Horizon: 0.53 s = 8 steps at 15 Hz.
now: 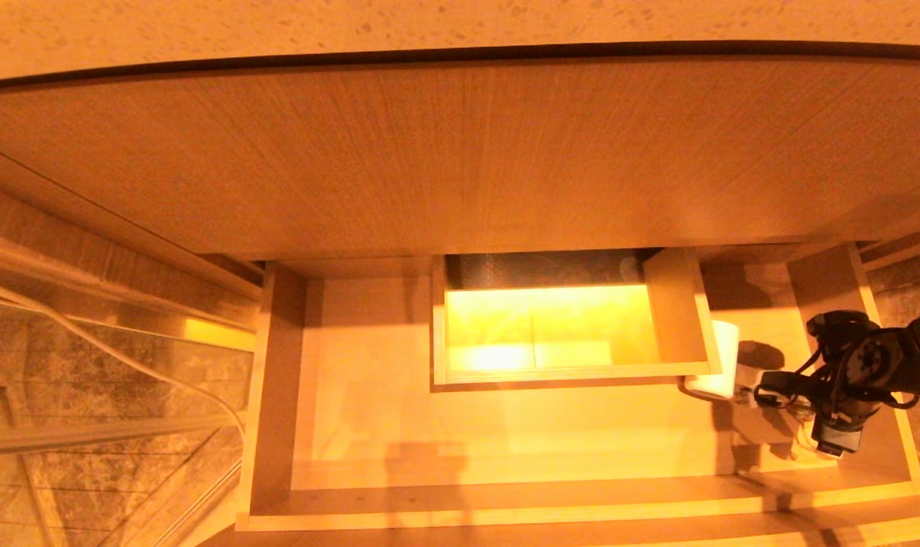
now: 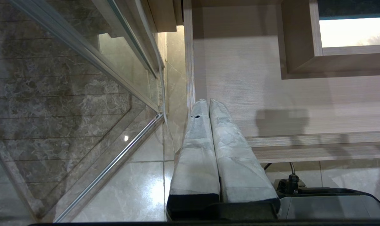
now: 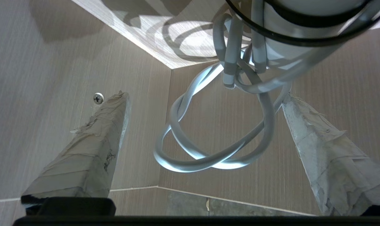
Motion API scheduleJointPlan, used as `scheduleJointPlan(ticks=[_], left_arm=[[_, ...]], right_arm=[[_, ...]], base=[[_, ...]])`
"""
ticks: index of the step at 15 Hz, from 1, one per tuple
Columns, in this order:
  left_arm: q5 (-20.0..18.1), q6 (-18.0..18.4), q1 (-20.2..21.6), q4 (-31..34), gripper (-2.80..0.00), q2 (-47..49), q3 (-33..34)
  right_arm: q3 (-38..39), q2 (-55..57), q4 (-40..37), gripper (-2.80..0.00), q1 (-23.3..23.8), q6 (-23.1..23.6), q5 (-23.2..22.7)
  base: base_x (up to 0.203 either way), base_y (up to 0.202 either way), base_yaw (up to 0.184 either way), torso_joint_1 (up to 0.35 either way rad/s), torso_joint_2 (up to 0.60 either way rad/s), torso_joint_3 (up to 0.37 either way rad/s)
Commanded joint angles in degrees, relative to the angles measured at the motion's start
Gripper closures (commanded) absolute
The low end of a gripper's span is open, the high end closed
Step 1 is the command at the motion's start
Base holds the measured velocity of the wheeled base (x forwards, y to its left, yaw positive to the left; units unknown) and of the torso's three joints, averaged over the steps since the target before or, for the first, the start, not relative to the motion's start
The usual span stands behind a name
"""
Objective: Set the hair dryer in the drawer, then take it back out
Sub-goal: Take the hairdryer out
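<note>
I should close my right gripper on the hair dryer's looped cord (image 1: 801,437) (image 3: 209,161) now, because the cord reaches back past the ends of both fingers on either side of it.
The white hair dryer (image 1: 722,358) sits in the right part of the open wood-grain drawer (image 1: 368,441), against the boxed cut-out (image 1: 680,311). My right gripper (image 1: 756,395) is just to its right, inside the drawer. In the right wrist view the gripper (image 3: 205,102) is open wide. The dryer's body (image 3: 302,22) lies beyond the fingertips (image 3: 114,106), and its looped white cord (image 3: 208,157) lies between them, untouched. My left gripper (image 2: 205,102) is shut and empty, near the drawer's left front corner (image 2: 190,94).
The tall wood-grain panel (image 1: 460,159) rises behind the drawer under a speckled counter (image 1: 429,23). A glass partition with a metal rail (image 1: 87,380) and a marble floor are on the left. The cut-out box shows a bright yellow opening (image 1: 543,327).
</note>
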State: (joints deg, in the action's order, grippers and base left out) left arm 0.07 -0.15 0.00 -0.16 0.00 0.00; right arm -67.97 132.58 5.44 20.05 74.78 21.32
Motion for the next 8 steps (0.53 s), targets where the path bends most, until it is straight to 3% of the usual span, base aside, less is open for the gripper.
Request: scheduleJointPlan(ticks=[1,2,8], left_arm=[[0.01,-0.02,0.00,-0.02,0.00,0.00,0.00],[0.01,-0.02,0.00,-0.02,0.00,0.00,0.00],[0.01,-0.02,0.00,-0.02,0.00,0.00,0.00]], right_arm=[[-0.24,0.66,0.11,-2.80,-0.01,0.46,0.04],[-0.21,0.66,0.18,0.00,-0.01,0.46,-0.12],[-1.22,1.26,0.44,0.00,-0.01,-0.25,-0.05]], base=[[0.000,0.000,0.000,0.000,0.00,0.000],[0.000,0.000,0.000,0.000,0.00,0.000],[0.000,0.000,0.000,0.000,0.00,0.000]])
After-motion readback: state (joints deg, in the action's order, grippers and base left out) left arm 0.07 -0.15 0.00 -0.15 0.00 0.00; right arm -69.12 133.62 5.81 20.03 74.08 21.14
